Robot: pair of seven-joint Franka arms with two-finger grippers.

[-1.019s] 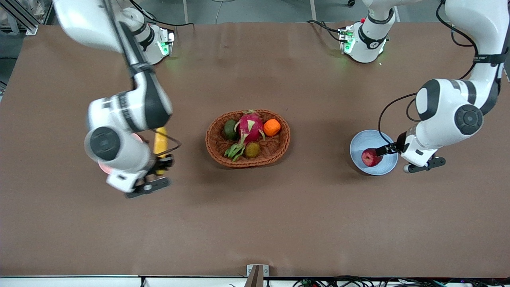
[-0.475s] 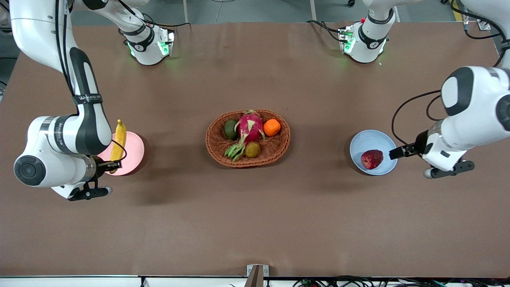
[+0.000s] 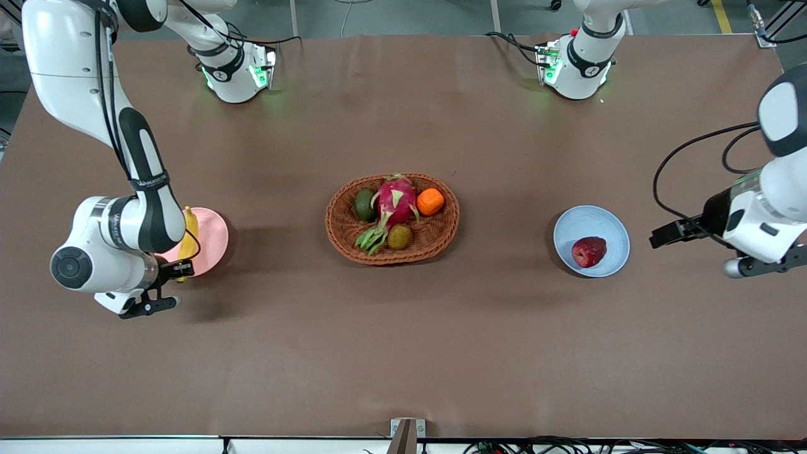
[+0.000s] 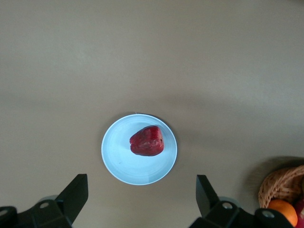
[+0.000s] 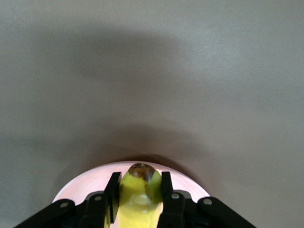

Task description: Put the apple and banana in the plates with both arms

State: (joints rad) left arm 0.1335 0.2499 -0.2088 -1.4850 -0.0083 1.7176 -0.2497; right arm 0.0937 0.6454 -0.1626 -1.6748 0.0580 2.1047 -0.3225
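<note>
The banana (image 3: 189,232) (image 5: 140,190) is close above the pale pink plate. I will open my right gripper now, and the banana will land in the plate.
The dark-red apple (image 3: 589,251) lies in the light blue plate (image 3: 608,224); both show in the left wrist view, apple (image 4: 147,141) and plate (image 4: 121,159). My left gripper (image 3: 659,238) is open and empty, apart from the plate, toward the left arm's end of the table; its fingers (image 4: 76,194) stand wide. My right gripper (image 3: 181,269) is shut on one end of the yellow banana (image 3: 189,232), which lies over the pale pink plate (image 3: 213,239). In the right wrist view the banana (image 5: 140,190) sits between the fingers (image 5: 112,190), with the pink plate (image 5: 187,183) under it.
An oval brown wicker basket (image 3: 441,236) stands mid-table between the plates, holding a magenta dragon fruit (image 3: 396,200), an orange (image 3: 430,201) and small green and brown fruits. Its edge (image 4: 280,183) shows in the left wrist view. Brown table surface lies all round.
My left gripper let go of the apple in the blue plate and drew away toward the left arm's end. My right arm brought the banana onto the pink plate.
</note>
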